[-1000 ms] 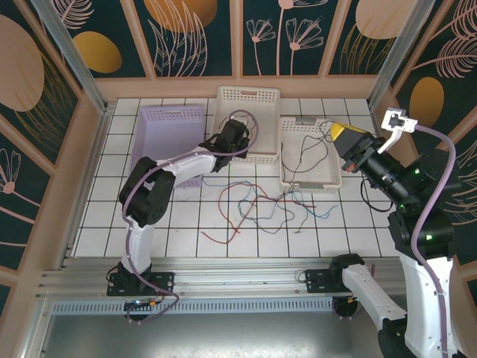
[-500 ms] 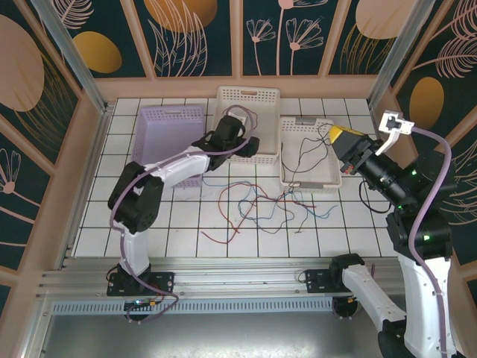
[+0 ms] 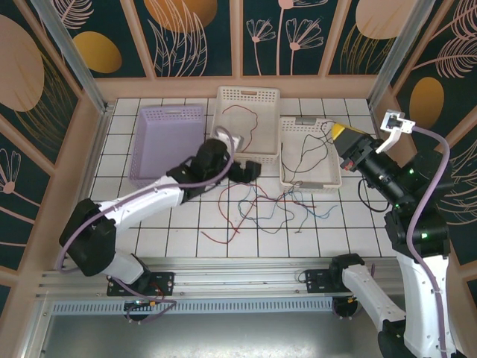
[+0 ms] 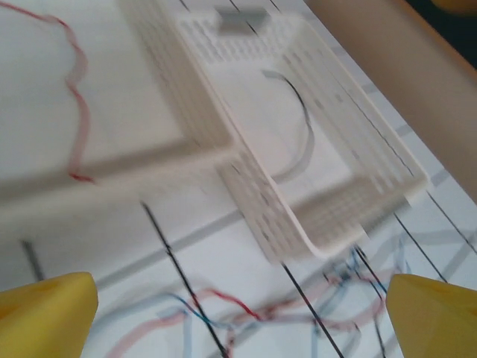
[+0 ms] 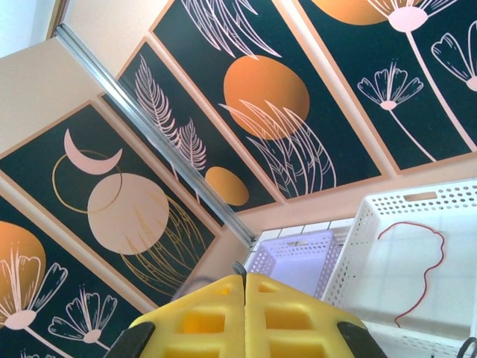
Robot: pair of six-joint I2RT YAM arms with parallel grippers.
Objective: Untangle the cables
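Observation:
The left gripper reaches the blue cable next and grabs a loose part of it beside the tangle, leaving the cables' crossings free to untangle.
A loose tangle of red, blue and black cables (image 3: 261,205) lies on the white tiles in front of the baskets. My left gripper (image 3: 244,171) hangs open above the tangle's far edge, at the front wall of the middle white basket (image 3: 247,93). Its yellow fingertips (image 4: 45,313) stand wide apart with nothing between them, over the tangle (image 4: 253,313). One red cable (image 3: 242,123) lies alone in the middle basket. A black cable (image 3: 305,145) lies in the right white basket (image 3: 337,179). My right gripper (image 3: 344,140) is raised above that basket's right side, its yellow pads (image 5: 216,321) pressed together.
A lilac basket (image 3: 168,142) stands at the back left, also seen in the right wrist view (image 5: 298,261). Wooden walls with painted panels close in the tiled floor on three sides. An aluminium rail (image 3: 223,280) runs along the near edge.
My left gripper opened and let go of the red cable, which now lies in the middle basket. The left arm drew back and up over the tiles before that basket. The right arm barely moved.

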